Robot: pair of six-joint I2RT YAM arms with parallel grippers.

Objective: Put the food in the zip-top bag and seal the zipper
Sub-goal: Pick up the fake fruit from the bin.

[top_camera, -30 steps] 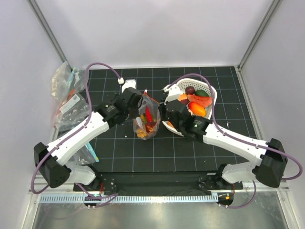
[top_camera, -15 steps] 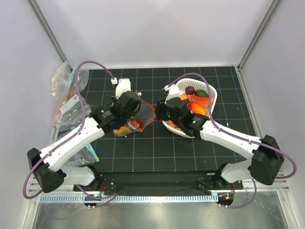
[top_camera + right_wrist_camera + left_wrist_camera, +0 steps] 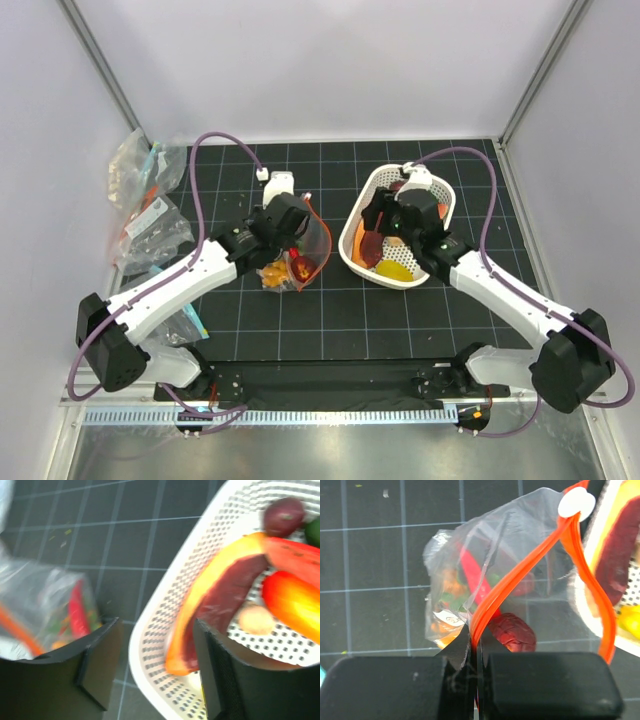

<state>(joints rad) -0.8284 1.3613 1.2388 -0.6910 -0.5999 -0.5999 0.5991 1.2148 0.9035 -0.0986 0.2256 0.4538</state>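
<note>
My right gripper grabs the red-and-yellow piece (image 3: 368,241) across its middle by its long sides next, so an end stays free to lead into the zip-top bag (image 3: 297,262).
My left gripper (image 3: 476,652) is shut on the orange zipper (image 3: 520,572) of the clear zip-top bag (image 3: 470,555), pinching the strip at its near end; the white slider (image 3: 576,502) is at the far end. Through the bag's plastic show a red chili (image 3: 470,575), a dark red piece (image 3: 512,632) and small orange and green bits. In the top view the bag (image 3: 297,262) rests left of the white basket (image 3: 350,240), its mouth bowed open. My right gripper (image 3: 157,665) hangs open over the basket's rim (image 3: 165,620), with nothing between its fingers. More food lies in the basket: an orange-and-maroon wedge (image 3: 215,605), a purple ball (image 3: 283,515).
A heap of clear bags (image 3: 145,205) lies at the mat's far left edge, with another flat packet (image 3: 190,322) beside the left arm's base. The basket holds further red and yellow pieces (image 3: 400,268). Grey walls close in the mat on three sides.
My right gripper let go at the bag, opened and swung right over the basket. The left gripper kept its hold on the zipper of the bag, whose mouth now bows open.
</note>
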